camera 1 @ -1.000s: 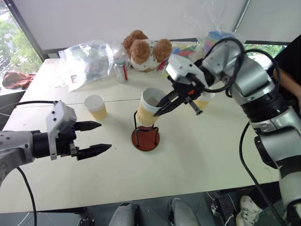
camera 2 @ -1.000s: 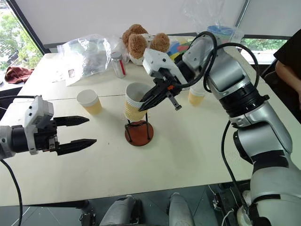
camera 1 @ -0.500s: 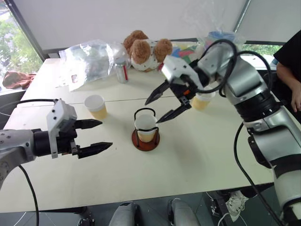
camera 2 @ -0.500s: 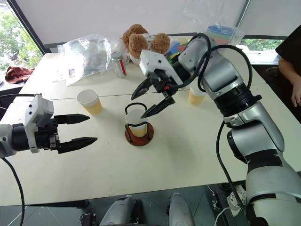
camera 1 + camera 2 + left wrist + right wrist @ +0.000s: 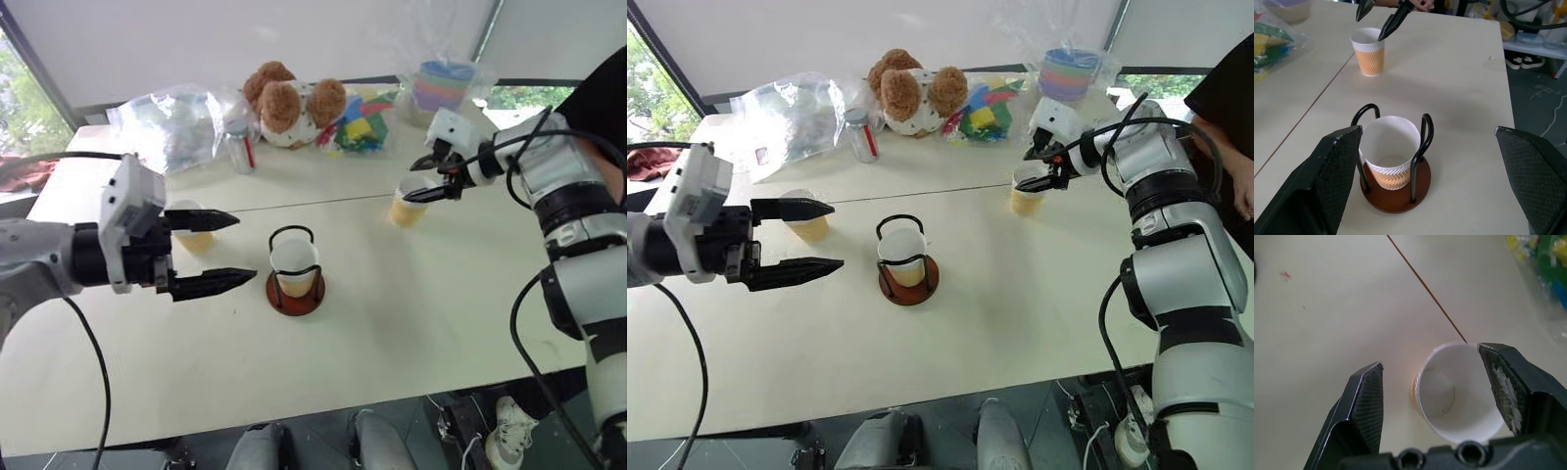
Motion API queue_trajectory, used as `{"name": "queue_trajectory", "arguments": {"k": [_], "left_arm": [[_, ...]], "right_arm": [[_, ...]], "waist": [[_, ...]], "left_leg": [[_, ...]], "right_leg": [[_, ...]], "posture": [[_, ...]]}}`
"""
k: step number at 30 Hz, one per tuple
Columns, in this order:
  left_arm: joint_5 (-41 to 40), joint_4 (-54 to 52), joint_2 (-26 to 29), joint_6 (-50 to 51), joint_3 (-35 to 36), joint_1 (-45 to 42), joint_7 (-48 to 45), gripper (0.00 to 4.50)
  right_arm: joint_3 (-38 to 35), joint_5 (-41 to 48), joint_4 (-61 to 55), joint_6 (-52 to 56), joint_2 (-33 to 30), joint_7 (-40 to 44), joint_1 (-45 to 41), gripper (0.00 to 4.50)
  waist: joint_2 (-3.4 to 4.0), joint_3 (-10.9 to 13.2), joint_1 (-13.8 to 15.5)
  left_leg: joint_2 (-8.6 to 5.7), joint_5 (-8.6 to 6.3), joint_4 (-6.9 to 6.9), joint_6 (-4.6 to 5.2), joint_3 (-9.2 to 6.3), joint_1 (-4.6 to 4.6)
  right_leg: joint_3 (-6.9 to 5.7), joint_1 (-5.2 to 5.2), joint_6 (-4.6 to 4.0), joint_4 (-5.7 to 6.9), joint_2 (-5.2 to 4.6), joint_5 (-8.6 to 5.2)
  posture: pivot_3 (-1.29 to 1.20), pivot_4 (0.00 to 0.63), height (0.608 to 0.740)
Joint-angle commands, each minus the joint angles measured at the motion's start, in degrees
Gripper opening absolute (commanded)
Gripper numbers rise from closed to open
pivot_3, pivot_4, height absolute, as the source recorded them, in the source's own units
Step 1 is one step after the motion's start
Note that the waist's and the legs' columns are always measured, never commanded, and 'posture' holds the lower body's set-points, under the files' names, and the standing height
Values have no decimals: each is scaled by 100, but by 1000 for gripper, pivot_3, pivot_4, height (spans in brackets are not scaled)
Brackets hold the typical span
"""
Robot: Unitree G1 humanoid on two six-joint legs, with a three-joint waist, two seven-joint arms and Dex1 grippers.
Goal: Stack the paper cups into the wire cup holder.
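I should lower my right gripper before closing on the cup, because its fingers are still above the paper cup's white rim.
The wire cup holder stands mid-table on its dark red disc, with one paper cup upright inside its black hoops. My left gripper hangs open just left of it, fingers pointing at the holder. A second paper cup stands behind those fingers, partly hidden by them. To the right stands a third paper cup. My right gripper is open over its rim. In the right wrist view this cup lies between the spread fingers, close to one of them.
Along the back of the table lie a crumpled plastic bag, a small can, a teddy bear, colourful pieces in a bag and stacked pastel bowls. A person's sleeve shows at the right edge.
My right gripper opened and let the cup go; it now stands upright in the holder. The right gripper then swung right to the far cup. My left gripper rose slightly.
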Motion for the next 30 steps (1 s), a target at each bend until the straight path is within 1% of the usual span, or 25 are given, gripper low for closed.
{"name": "queue_trajectory", "arguments": {"k": [1, 9, 15, 16, 18, 19, 22, 23, 28, 30], "left_arm": [[213, 114, 139, -148, -90, -92, -189, 4500], [556, 281, 105, -299, -290, -114, -377, 4500], [652, 343, 43, -334, -327, -180, -387, 4500], [658, 342, 36, -332, -323, -179, -383, 4500], [669, 321, 24, -328, -290, -140, -368, 4500], [676, 309, 18, -327, -266, -109, -355, 4500], [690, 290, 5, -326, -226, -62, -331, 4500], [695, 288, 3, -328, -219, -54, -321, 4500], [754, 326, 5, -368, -180, -10, -312, 4500], [856, 416, 47, -415, -112, 100, -366, 4500]], "right_arm": [[-243, -162, 63, -181, 40, -37, -175, 3337], [-345, -450, 136, -205, 173, 0, -9, 3337], [-288, -806, 439, -277, 334, -328, 65, 3337], [-311, -835, 494, -269, 363, -372, 58, 3108], [-362, -863, 572, -265, 406, -382, 44, 2495], [-370, -877, 597, -279, 419, -357, 44, 2069], [-388, -916, 646, -296, 458, -361, 42, 498], [-395, -929, 658, -298, 474, -373, 44, 60], [-427, -985, 702, -331, 513, -489, 15, 60], [-424, -1042, 647, -488, 469, -503, -129, 60]], "waist": [[1, 1, 0], [0, 1, 59], [0, 1, 42], [0, 1, 36], [0, 1, 34], [0, 1, 36], [0, 1, 34], [0, 1, 33], [0, 1, 35], [0, 1, 34]], "left_leg": [[0, 0, 0, 0, 1, 0], [-3, -1, 20, 5, -1, 0], [-4, -1, 20, 5, -2, 0], [-4, -1, 20, 4, -2, 0], [-4, -1, 20, 4, -2, 0], [-4, -1, 20, 4, -2, 0], [-4, -1, 20, 4, -2, 0], [-4, -1, 20, 4, -2, 0], [-4, -1, 20, 4, -2, 1], [-4, -1, 20, 4, -3, 1]], "right_leg": [[1, 0, 0, 0, 1, 0], [3, 11, 1, 5, 1, 0], [3, 10, 1, 9, 0, 0], [3, 10, 1, 9, 0, 0], [3, 10, 1, 12, 0, 0], [3, 10, 1, 15, 0, 0], [3, 10, 1, 17, 0, 0], [3, 10, 1, 17, 0, 0], [3, 10, 1, 22, 1, 0], [3, 10, 1, 30, 0, 0]], "posture": [[0, 150, 740], [0, 150, 740], [0, 150, 740], [0, 150, 740], [0, 150, 740], [0, 150, 740], [0, 150, 740], [0, 150, 740], [0, 150, 740], [0, 150, 740]]}}
